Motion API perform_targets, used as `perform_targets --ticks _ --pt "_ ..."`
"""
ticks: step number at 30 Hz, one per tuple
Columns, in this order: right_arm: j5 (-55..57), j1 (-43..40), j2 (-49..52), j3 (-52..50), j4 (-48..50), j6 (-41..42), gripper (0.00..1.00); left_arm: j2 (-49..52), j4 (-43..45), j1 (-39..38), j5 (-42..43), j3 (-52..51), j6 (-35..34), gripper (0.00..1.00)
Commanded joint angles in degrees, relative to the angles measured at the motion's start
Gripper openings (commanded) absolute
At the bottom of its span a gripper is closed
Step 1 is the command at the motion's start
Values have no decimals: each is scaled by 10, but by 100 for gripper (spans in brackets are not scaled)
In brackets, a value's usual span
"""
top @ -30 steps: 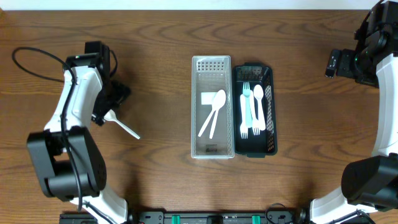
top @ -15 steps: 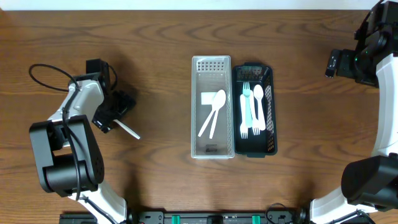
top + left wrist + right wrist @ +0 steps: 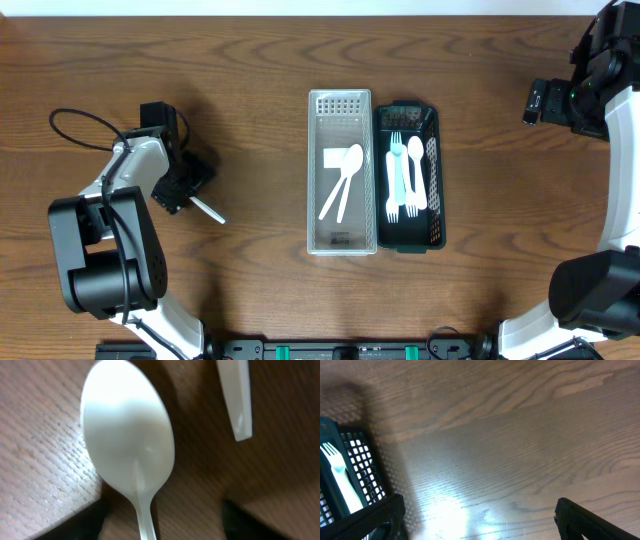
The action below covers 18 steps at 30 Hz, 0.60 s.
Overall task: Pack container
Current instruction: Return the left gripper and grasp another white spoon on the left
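My left gripper closes on the white spoon on the wood now, since my fingers reach down to the wood on either side of its handle [image 3: 208, 210] [image 3: 145, 521].
A clear container [image 3: 340, 240] at the table's middle holds two white spoons [image 3: 342, 180]. A black basket [image 3: 432, 150] beside it holds white and teal forks and spoons [image 3: 404, 180]. My left gripper [image 3: 185, 180] is low over the table at the left, open. In the left wrist view a white spoon [image 3: 127, 435] lies on the wood with its handle running between my fingers [image 3: 165, 527]. A second white handle [image 3: 237, 400] lies just beyond; it is hidden under the gripper in the overhead view [image 3: 208, 209]. My right gripper [image 3: 548, 100] is open and empty at the far right.
The right wrist view [image 3: 485, 520] shows bare wood and a corner of the black basket [image 3: 367, 465] with a white fork [image 3: 337, 475] at its left edge. A black cable [image 3: 75, 125] loops beside the left arm.
My left arm has swung down and in, and its gripper has settled lower over the loose utensils, now covering the head that showed before. The right arm has not moved.
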Motion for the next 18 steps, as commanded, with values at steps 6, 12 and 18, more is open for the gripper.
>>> perform_targets --ticks 6,12,18 --pt "0 -2 -3 -1 0 -8 99 12 -8 1 12 -17 9 46" --pt "0 -2 -3 -1 0 -8 99 12 -12 1 12 -17 9 29" --pt "0 -2 -3 -1 0 -8 99 12 -13 1 12 -17 9 21"
